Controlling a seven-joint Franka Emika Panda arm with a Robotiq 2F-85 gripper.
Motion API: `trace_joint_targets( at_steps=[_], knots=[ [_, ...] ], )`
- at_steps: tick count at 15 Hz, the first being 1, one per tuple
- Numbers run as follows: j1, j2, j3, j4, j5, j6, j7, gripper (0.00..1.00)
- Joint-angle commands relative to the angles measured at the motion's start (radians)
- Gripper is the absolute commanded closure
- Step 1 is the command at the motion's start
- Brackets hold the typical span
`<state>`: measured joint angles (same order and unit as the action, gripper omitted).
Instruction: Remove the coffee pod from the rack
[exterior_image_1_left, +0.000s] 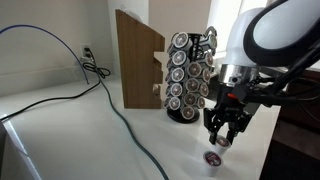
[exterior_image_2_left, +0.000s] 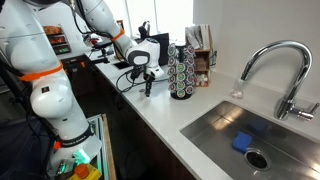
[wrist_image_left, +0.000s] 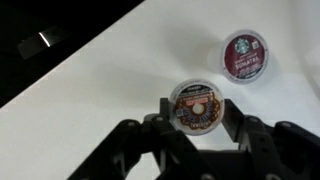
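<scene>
Flat, empty counter is close below the coffee pod, so the pod would end lid-up and my gripper opens next.
The rack (exterior_image_1_left: 188, 78) is a black wire carousel full of dark-lidded pods; it also stands on the counter in an exterior view (exterior_image_2_left: 182, 72). My gripper (exterior_image_1_left: 222, 138) hangs in front of the rack, just above the counter, and also shows in an exterior view (exterior_image_2_left: 148, 85). In the wrist view my gripper (wrist_image_left: 197, 112) is shut on a coffee pod (wrist_image_left: 196, 104) with a brown, donut-patterned lid, one finger on each side. A second coffee pod with a maroon lid (wrist_image_left: 245, 53) lies on the white counter beside it, below the gripper (exterior_image_1_left: 213, 159).
A tall tan wooden block (exterior_image_1_left: 138, 60) stands behind the rack. A dark cable (exterior_image_1_left: 120, 120) runs across the white counter (exterior_image_1_left: 70, 130). A steel sink (exterior_image_2_left: 230, 130) with a faucet (exterior_image_2_left: 275, 60) lies past the rack.
</scene>
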<state>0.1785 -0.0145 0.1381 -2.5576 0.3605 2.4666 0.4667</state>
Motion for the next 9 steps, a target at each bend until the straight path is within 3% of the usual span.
trace_joint_targets(
  at_steps=[1,2,3,4,7,9],
  knots=[
    [-0.011,0.047,0.005,0.051,-0.04,-0.037,0.042,0.71],
    [-0.01,0.053,0.004,0.057,-0.046,-0.043,0.047,0.71],
    [-0.009,0.057,0.004,0.06,-0.052,-0.051,0.051,0.21],
    [-0.008,0.061,0.004,0.063,-0.058,-0.054,0.056,0.2],
    [-0.004,0.052,0.006,0.071,-0.063,-0.074,0.052,0.0],
    [0.0,0.024,0.012,0.072,-0.064,-0.093,0.053,0.0]
  ],
)
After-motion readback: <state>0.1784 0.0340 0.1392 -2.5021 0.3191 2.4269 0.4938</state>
